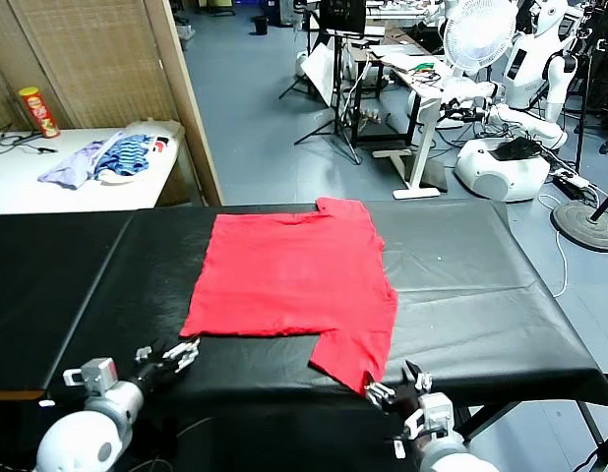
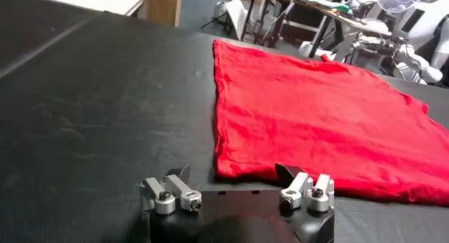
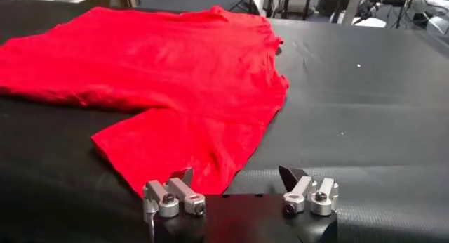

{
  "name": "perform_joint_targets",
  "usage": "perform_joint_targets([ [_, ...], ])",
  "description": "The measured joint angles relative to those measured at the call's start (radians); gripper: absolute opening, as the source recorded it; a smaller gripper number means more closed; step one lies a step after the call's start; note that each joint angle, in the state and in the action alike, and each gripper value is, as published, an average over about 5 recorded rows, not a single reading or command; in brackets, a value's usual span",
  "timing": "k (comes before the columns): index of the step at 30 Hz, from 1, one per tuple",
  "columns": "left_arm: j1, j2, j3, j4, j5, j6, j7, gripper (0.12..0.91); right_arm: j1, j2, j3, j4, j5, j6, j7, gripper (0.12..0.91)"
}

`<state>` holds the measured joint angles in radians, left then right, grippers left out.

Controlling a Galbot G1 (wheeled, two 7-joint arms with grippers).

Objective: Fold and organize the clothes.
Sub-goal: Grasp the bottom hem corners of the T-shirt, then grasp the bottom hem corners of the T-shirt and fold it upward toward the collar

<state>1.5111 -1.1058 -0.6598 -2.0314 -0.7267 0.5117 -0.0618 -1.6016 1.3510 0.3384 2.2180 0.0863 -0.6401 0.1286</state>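
Observation:
My right gripper grabs the red T-shirt by the outer corner of the near sleeve's tip next, so the sleeve then folds over the T-shirt's body.
The clothes are one bright red T-shirt [image 1: 294,275], lying flat on the black table [image 1: 461,256] with a sleeve pointing toward the front edge. No print shows on the side facing up. My left gripper [image 1: 171,356] is open, low at the table's front left, just short of the shirt's near left corner [image 2: 231,168]. In its wrist view the left gripper [image 2: 233,172] holds nothing. My right gripper [image 1: 397,383] is open at the front edge beside the sleeve tip. In the right wrist view the red T-shirt [image 3: 161,69] spreads ahead of the empty right gripper [image 3: 236,174].
A white side table [image 1: 29,187] at the back left carries a heap of purple and blue-striped garments [image 1: 107,157] and a red can [image 1: 36,110]. A wooden partition [image 1: 137,59] stands behind. Desks, a fan [image 1: 478,29] and other robots [image 1: 511,147] lie beyond the table.

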Motion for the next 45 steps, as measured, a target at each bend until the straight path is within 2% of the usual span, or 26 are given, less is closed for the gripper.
perform_joint_targets([
  [5, -0.012, 0.000, 0.004, 0.019, 0.001, -0.005, 0.000, 0.796, 0.003, 0.008, -0.008, -0.019, -0.011, 0.008, 0.000, 0.786],
  [8, -0.019, -0.001, 0.011, 0.037, 0.002, -0.015, 0.004, 0.746, 0.003, 0.012, -0.013, -0.029, -0.013, 0.010, 0.000, 0.702],
  [12, -0.019, -0.009, 0.020, 0.053, -0.001, -0.033, 0.018, 0.557, -0.002, 0.016, -0.016, -0.033, -0.016, 0.008, 0.003, 0.495],
  [17, -0.017, -0.022, 0.031, 0.051, -0.005, -0.039, 0.023, 0.271, -0.017, 0.020, -0.010, -0.027, -0.017, 0.006, 0.021, 0.212],
  [20, -0.011, -0.030, 0.033, 0.042, 0.000, -0.039, 0.015, 0.151, -0.032, 0.020, 0.002, -0.012, -0.015, 0.004, 0.030, 0.126],
  [22, -0.001, -0.034, 0.032, 0.028, 0.003, -0.038, 0.006, 0.126, -0.045, 0.017, 0.013, 0.003, -0.013, 0.000, 0.034, 0.123],
  [27, 0.044, -0.039, 0.015, -0.039, 0.010, -0.033, -0.017, 0.126, -0.091, 0.007, 0.039, 0.061, -0.011, -0.008, 0.042, 0.122],
  [33, 0.141, -0.044, -0.015, -0.146, 0.026, -0.032, -0.027, 0.126, -0.157, -0.010, 0.070, 0.144, 0.018, 0.019, 0.045, 0.122],
  [39, 0.215, -0.055, -0.035, -0.220, 0.024, -0.069, -0.029, 0.126, -0.136, -0.032, 0.114, 0.158, 0.084, 0.103, 0.026, 0.122],
  [45, 0.151, -0.079, -0.024, -0.205, 0.019, -0.096, -0.032, 0.126, -0.002, -0.056, 0.128, 0.042, 0.164, 0.208, 0.008, 0.122],
])
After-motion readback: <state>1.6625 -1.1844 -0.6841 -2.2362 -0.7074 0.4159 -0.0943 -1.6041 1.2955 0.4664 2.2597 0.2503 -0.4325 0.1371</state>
